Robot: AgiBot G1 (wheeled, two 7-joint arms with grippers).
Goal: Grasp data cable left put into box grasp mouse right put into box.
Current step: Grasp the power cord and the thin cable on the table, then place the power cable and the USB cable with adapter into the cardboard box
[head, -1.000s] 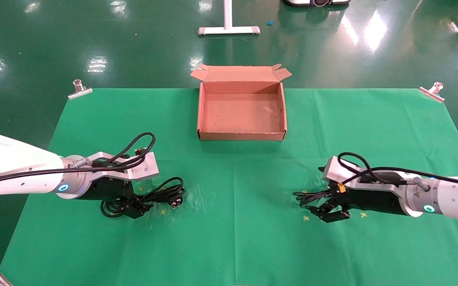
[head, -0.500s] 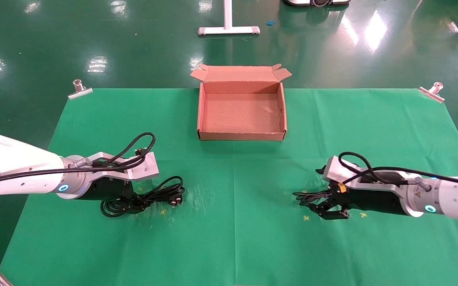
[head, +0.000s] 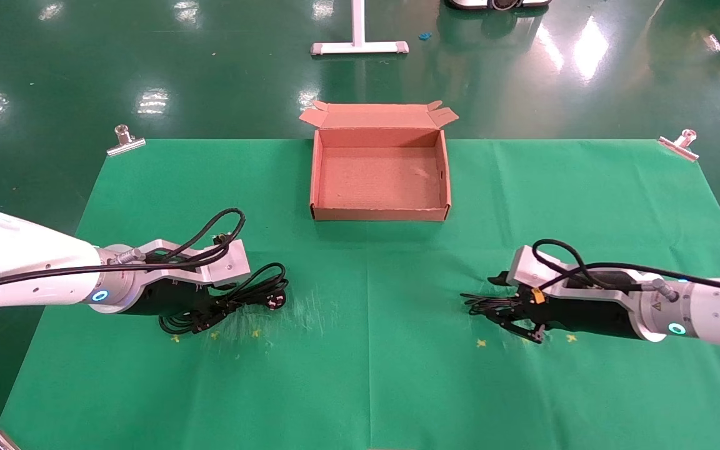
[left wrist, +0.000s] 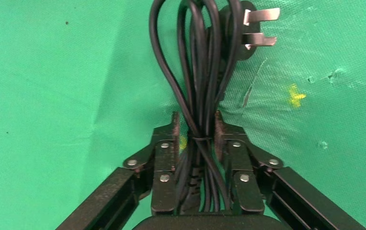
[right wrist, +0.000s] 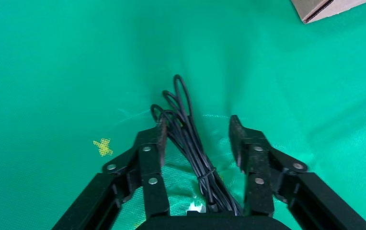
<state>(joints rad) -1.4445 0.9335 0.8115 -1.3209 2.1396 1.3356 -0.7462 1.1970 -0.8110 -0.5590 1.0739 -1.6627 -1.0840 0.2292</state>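
The slack loops spread apart at the cord's end, so my right gripper should next pinch the cord point(right wrist: 187, 132) by the gathered parts beside its tie point(right wrist: 196, 154).
The power cable point(head: 261, 290), a thick black looped bundle with a pronged plug point(left wrist: 250, 28), lies on the left of the green cloth. My left gripper point(head: 211, 317) is shut on the bundle's middle point(left wrist: 200, 67), its pads pressed against both sides. On the right, my right gripper point(head: 519, 325) is open low over the cloth. Its fingers point(right wrist: 154, 148) straddle the mouse's thin tied cord point(right wrist: 187, 132) without pinching it. That cord point(head: 482, 304) pokes out past the fingertips. The mouse body is hidden under the gripper. The brown box point(head: 380, 213) stands empty at the back centre.
The green cloth point(head: 366, 387) covers the table, with metal clips at its far corners point(head: 125, 141) point(head: 679, 145). Small yellow crosses point(head: 480, 342) mark the cloth near both grippers. A corner of the box point(right wrist: 325, 7) shows in the right wrist view. A white stand foot point(head: 359, 47) rests on the floor beyond.
My left gripper's fingers have closed on the power cable, which has shifted slightly toward the back. The right gripper's fingers have narrowed around the mouse cord.
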